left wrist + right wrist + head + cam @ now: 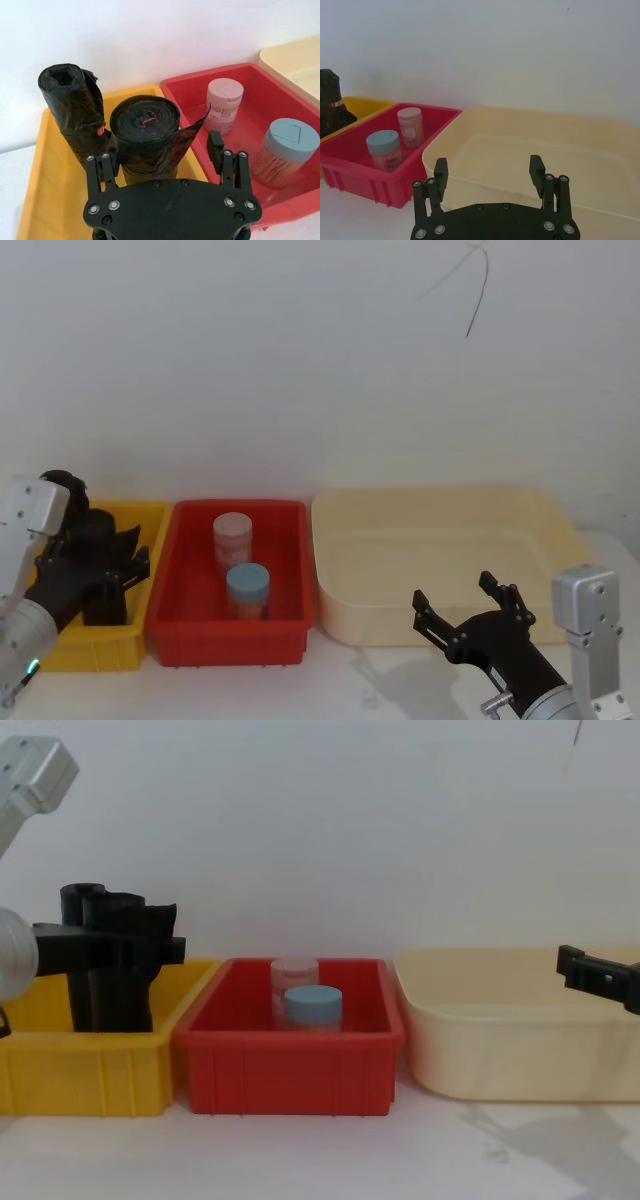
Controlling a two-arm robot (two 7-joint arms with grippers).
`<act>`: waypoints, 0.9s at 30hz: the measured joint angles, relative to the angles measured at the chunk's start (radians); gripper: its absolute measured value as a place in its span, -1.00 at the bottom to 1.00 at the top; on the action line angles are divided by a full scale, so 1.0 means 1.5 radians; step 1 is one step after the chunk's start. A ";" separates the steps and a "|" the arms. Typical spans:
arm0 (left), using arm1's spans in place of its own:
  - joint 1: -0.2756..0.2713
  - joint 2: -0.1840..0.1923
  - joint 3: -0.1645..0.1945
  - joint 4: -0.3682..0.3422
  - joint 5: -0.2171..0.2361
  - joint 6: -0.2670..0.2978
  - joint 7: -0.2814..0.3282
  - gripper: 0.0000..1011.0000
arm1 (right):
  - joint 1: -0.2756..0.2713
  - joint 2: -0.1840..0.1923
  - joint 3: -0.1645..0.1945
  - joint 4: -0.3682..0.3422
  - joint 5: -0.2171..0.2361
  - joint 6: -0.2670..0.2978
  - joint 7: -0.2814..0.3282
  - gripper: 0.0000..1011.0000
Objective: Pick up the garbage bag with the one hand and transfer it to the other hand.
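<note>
My left gripper should grab the garbage bag's upper part (118, 914) next. Then its lower part (122, 1005) stays free for my right gripper.
Two black rolls stand upright in the yellow bin (40, 190). The nearer one, the garbage bag (145, 137) (130, 1000), is crinkled, with a loose flap at its top edge. It sits between the fingers of my left gripper (160, 157) (140, 948) (132, 555), which is open around its upper part, the right finger clearly apart from it. My right gripper (488, 167) (470, 605) (580, 965) hovers open and empty at the front of the beige tub (560, 150).
The second black roll (70, 107), with a small red mark on its side, stands just behind the garbage bag. A red bin (190, 570) between the yellow bin and the tub holds a pink-lidded jar (232, 540) and a blue-lidded jar (247, 590). A white wall is close behind.
</note>
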 joint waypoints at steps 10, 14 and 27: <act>-0.006 -0.003 0.006 0.004 0.017 0.005 0.010 0.75 | 0.000 0.000 0.000 0.000 0.000 0.000 0.000 0.98; -0.008 -0.004 0.007 0.005 0.020 0.006 0.012 0.56 | 0.000 0.000 0.000 0.000 0.000 0.000 0.000 0.98; -0.010 -0.005 0.008 0.005 0.025 0.008 0.012 -0.01 | 0.000 0.000 0.000 0.000 0.000 0.000 0.000 0.98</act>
